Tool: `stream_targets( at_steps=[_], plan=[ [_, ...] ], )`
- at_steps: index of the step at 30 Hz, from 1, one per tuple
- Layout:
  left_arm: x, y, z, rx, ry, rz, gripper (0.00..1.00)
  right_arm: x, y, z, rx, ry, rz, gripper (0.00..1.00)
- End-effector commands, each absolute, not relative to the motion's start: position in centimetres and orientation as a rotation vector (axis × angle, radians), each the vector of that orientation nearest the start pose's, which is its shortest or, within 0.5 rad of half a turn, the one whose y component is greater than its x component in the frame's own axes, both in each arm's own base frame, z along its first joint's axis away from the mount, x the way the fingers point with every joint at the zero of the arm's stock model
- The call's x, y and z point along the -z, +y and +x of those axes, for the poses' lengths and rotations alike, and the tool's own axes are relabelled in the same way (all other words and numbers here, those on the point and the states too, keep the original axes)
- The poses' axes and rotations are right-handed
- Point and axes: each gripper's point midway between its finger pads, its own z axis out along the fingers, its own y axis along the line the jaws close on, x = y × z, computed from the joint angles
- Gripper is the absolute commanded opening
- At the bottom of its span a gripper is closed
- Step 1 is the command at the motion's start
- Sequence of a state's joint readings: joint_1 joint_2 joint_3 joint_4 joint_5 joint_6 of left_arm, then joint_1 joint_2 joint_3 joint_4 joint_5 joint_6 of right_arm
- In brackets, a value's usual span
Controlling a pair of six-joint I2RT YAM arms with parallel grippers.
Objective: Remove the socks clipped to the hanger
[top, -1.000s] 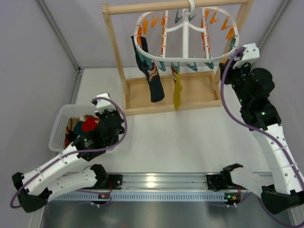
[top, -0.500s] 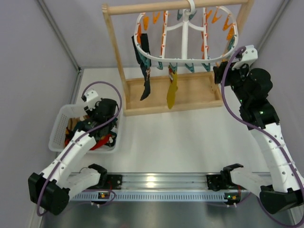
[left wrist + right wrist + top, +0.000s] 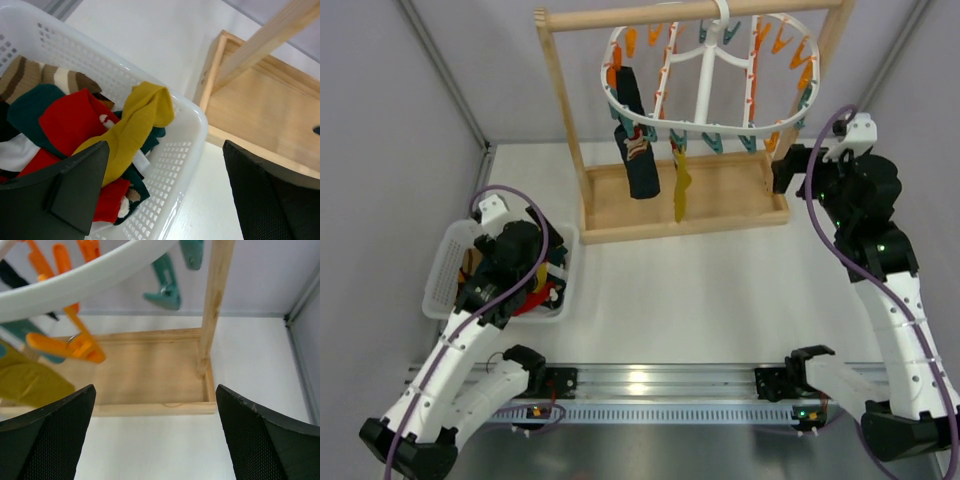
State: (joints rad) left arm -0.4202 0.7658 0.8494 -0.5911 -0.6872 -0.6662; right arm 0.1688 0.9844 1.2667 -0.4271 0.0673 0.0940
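Note:
I should reach the mustard-yellow sock with my right gripper and grip it by its free hanging end (image 3: 681, 202) (image 3: 44, 388), so the clip stays free for removing the sock.
The white oval hanger (image 3: 712, 128) hangs from the wooden rack's top bar. Two socks stay clipped to its front rim: a dark one with a patterned band (image 3: 638, 162) and a mustard-yellow one (image 3: 681, 186), whose edge shows in the right wrist view (image 3: 29, 383). My left gripper (image 3: 165, 200) is open and empty just above the white basket (image 3: 185, 150), where red (image 3: 67, 117) and mustard (image 3: 137, 122) socks lie. My right gripper (image 3: 152, 440) is open and empty, below the hanger's right end (image 3: 75, 282) and clear of it.
The wooden rack has a tray-like base (image 3: 150, 375) and an upright post (image 3: 215, 300) close to my right gripper. Orange (image 3: 75, 346) and teal (image 3: 165, 292) clips dangle from the rim. The basket (image 3: 448, 262) stands at the table's left, near the wall.
The left gripper moved down over the basket and opened. The right gripper let go near the hanger's right end, opened and drew back. The hanger and both socks swung.

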Motion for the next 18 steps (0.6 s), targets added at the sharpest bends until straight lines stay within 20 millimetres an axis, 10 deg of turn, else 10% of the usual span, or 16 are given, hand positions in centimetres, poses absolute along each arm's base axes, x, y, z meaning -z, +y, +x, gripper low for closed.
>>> stream_targets(
  at_steps=[1,10,18],
  plan=[
    [-26.2,-3.8,26.5,0.131,1.851,-0.530,0.99,-38.1,8.6,30.0,-0.390,1.680,-0.131,0.99],
    [-28.9,-9.2,24.9,0.364,1.934,-0.108,0.99,-34.7,16.4,29.8,-0.760,1.541,-0.266,0.98],
    [-29.7,-8.5,22.9,0.332,1.907,0.031,0.99,-31.7,23.3,32.7,-0.635,1.461,-0.235,0.89]
  ],
)
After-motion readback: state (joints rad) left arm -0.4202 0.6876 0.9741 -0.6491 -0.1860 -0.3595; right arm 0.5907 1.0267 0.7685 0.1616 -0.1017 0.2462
